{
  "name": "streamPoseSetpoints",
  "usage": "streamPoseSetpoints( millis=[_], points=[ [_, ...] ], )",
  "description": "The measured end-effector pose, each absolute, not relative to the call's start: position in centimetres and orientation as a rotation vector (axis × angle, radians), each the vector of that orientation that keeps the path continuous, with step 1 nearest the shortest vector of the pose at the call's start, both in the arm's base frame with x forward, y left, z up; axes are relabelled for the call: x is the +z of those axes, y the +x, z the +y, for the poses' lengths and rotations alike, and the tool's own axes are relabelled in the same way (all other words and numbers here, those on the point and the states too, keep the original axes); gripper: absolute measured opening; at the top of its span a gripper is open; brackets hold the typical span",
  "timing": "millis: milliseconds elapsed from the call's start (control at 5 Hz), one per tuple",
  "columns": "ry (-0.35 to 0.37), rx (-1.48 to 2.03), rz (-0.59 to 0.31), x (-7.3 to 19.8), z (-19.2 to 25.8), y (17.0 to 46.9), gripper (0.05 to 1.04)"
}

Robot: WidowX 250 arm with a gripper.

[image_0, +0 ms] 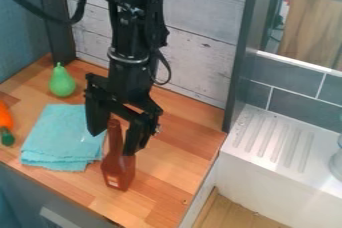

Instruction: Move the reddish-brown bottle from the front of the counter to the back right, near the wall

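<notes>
The brown bottle needs to shift across the wooden counter, so my gripper will grab it by its neck next.
The black gripper (pixel 113 143) hangs over the wooden counter, its two fingers spread apart, one on each side of the neck of a reddish-brown bottle (pixel 119 171). The bottle stands upright on the counter, with a small pale label near its base. Just left of the bottle lies a folded turquoise cloth (pixel 60 139), partly behind the gripper's left finger. A green pear (pixel 62 82) sits behind the cloth. At the left edge is an orange object with a dark green end (pixel 7 136), cut off by the view.
The wooden counter (pixel 175 144) ends at the right beside a white sink (pixel 267 172) with a ridged drainboard. A dark post (pixel 240 47) rises at the counter's back right corner, next to a whitewashed plank wall (pixel 204 22). Something clear (pixel 336 162) stands at the right edge.
</notes>
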State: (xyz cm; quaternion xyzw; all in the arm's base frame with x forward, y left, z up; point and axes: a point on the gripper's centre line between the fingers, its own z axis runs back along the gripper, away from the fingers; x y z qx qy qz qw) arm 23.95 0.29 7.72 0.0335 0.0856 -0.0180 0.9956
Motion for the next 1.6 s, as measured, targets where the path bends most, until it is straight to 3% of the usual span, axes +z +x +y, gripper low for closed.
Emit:
streamPoseSetpoints(
  millis=[200,600,800,1200,1600],
  points=[
    [0.048,-0.044,0.182,7.2,0.1,23.8,0.931],
    [0.033,-0.070,0.169,7.1,-0.1,24.0,0.469],
    [0.029,-0.054,0.161,7.1,0.2,24.1,0.359],
    [-0.007,-0.068,0.037,11.6,-0.4,24.8,0.359],
    [-0.041,-0.157,0.003,12.0,-0.6,30.8,0.359]
  ],
)
